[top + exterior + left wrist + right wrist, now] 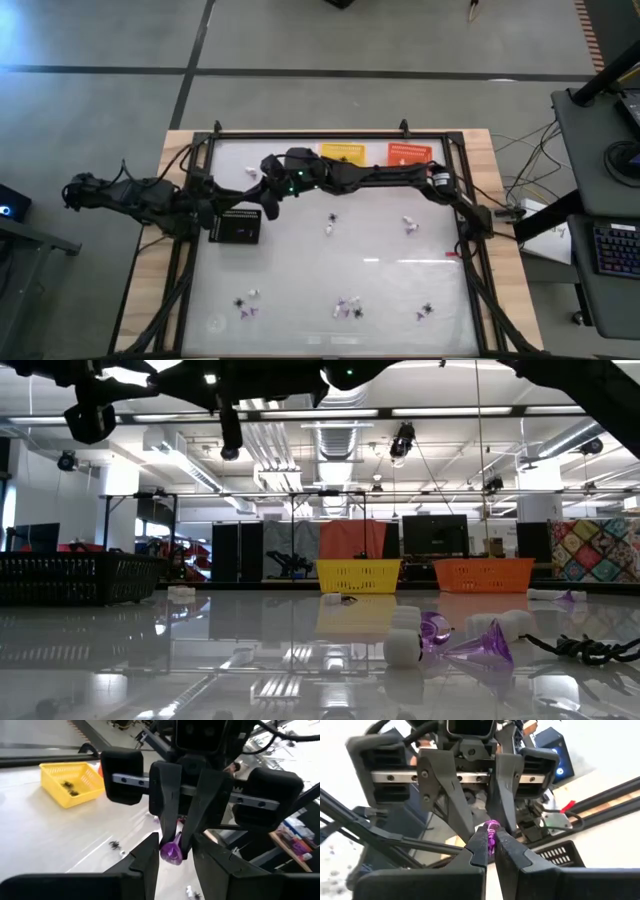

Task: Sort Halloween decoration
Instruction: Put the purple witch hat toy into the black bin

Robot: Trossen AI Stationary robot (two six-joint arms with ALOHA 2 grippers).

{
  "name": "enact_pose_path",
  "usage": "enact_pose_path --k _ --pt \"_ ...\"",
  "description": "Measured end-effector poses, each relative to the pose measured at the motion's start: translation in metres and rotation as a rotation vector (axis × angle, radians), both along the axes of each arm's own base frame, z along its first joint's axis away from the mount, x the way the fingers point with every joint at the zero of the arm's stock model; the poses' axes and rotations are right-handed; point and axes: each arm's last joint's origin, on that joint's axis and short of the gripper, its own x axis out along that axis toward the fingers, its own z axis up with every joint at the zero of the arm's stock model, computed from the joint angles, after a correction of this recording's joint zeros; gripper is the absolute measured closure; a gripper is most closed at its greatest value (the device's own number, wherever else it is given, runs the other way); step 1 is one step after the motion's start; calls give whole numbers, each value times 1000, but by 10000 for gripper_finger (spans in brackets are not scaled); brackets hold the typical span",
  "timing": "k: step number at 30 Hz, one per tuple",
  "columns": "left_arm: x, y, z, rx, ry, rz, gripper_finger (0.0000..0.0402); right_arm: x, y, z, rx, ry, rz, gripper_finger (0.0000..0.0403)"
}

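The purple trinket belongs in the black basket, so my left gripper must next grab its exposed end (171, 852) beyond my right gripper's fingers.
Above the table's far left part my two grippers meet tip to tip (265, 190). My right gripper (491, 847) reaches in from the right, level, and is shut on a small purple trinket (171, 853). My left gripper (176, 862) faces it, open, with one finger on each side of the trinket. More trinkets, black, purple and white, lie scattered on the white tabletop (347, 308), some close to the low camera (470, 640). The yellow basket (75, 782) holds a few black ones. My right gripper pinches the purple trinket between its two fingertips (481, 842), coming level from the table's right. The trinket's end (491, 827) sticks out past the tips, and it is lifted clear of the table. My left gripper's fingers (150, 857) flank the trinket; whether they touch it, I cannot tell.
A black mesh basket (235, 225) sits just below the grippers at the left. Yellow (343, 152) and orange (408, 153) baskets stand at the far edge. A black frame (470, 250) borders the table. Free room lies in the middle of the tabletop.
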Motion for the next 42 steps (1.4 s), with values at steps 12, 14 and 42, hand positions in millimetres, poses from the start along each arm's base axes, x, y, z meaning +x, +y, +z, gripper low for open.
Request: enact_pose_path --k 12,14,42 --pt "-6 2 -5 -2 45 37 324 -2 -11 9 -42 12 -22 392" --pt "-6 2 -6 0 52 36 331 -2 -10 8 -42 16 -22 392" --pt "1 1 -6 108 80 42 315 -2 -10 7 -36 16 -19 392"
